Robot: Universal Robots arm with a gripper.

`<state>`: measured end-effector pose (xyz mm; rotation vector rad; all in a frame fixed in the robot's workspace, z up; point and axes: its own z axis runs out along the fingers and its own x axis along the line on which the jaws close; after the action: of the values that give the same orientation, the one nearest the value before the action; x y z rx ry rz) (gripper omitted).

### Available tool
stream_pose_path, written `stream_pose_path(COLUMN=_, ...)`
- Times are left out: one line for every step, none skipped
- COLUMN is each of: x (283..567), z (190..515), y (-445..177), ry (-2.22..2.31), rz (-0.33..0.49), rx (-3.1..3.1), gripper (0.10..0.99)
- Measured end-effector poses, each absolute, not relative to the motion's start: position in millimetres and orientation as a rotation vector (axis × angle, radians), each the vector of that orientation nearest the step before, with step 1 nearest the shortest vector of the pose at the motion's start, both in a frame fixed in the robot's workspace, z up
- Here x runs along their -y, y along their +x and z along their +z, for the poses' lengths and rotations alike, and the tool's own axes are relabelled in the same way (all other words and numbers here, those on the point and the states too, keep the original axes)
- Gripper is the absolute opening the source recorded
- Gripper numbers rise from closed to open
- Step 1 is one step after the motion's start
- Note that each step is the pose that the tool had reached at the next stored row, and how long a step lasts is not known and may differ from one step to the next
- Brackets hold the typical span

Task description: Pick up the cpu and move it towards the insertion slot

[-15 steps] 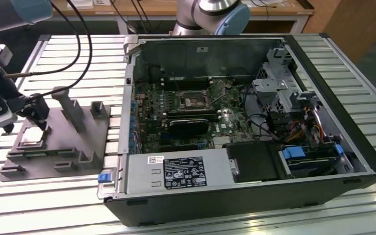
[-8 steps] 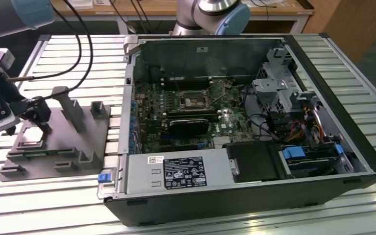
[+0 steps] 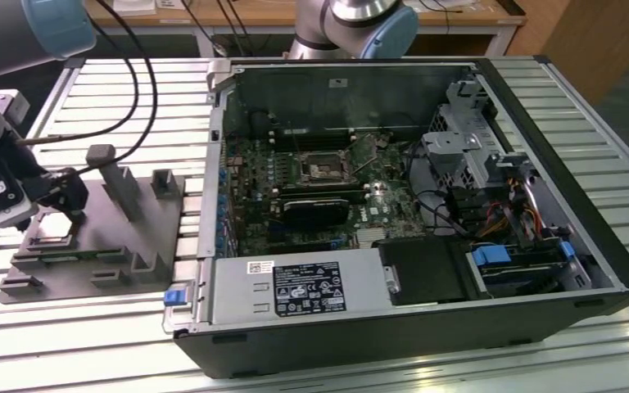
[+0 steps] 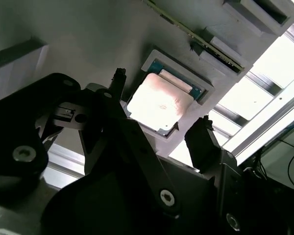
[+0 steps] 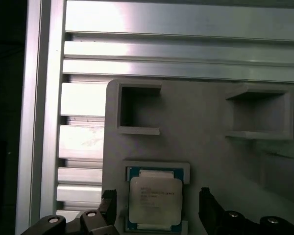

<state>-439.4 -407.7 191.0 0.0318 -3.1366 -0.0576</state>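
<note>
My fingers are beside both side edges of the CPU (image 5: 154, 196) in its framed seat (image 5: 185, 169). My gripper should close on the CPU.
The cpu (image 5: 154, 196) is a small square chip with a shiny metal top. It lies flat in a shallow framed seat on the grey fixture plate (image 3: 85, 246). Both wrist views show it, with the cpu (image 4: 159, 103) between my two black fingers. My gripper (image 5: 157, 208) is open and straddles the chip, with a gap between the chip and each fingertip (image 5: 109, 203). In the exterior view my gripper (image 3: 61, 209) hangs low over the plate at that view's left. The insertion slot (image 3: 323, 169), a square socket with a silver frame, sits on the motherboard inside the open computer case.
The open computer case (image 3: 216, 106) lies to the exterior view's right of the plate, its wall between plate and socket. Upright grey blocks (image 3: 112, 176) stand on the plate. A black card (image 3: 314, 211) lies just below the socket. A second robot arm (image 3: 353, 24) stands behind the case.
</note>
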Motion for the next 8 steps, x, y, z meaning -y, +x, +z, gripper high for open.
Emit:
stream_pose_path(x=407.7, z=190.2, y=-439.3, ry=0.032, rz=-0.058, rx=3.137, gripper=0.765)
stream_pose_path(x=407.8, z=189.4, y=-439.3, ry=0.031, rz=-0.058, rx=3.137, gripper=0.765)
stream_pose_path(x=407.8, z=188.7, y=-439.3, ry=0.031, rz=-0.058, rx=3.137, gripper=0.765)
stream_pose_path(x=407.9, z=187.7, y=-439.3, ry=0.031, rz=-0.058, rx=3.137, gripper=0.765)
stream_pose_path(x=408.0, z=186.7, y=-439.3, ry=0.031, rz=-0.058, rx=3.137, gripper=0.765)
stream_pose_path(x=408.0, z=185.9, y=-439.4, ry=0.031, rz=-0.058, rx=3.137, gripper=0.753)
stream_pose_path(x=408.0, z=185.5, y=-439.4, ry=0.031, rz=-0.057, rx=3.136, gripper=0.753)
stream_pose_path(x=408.0, z=185.5, y=-439.4, ry=0.031, rz=-0.059, rx=3.136, gripper=0.686)
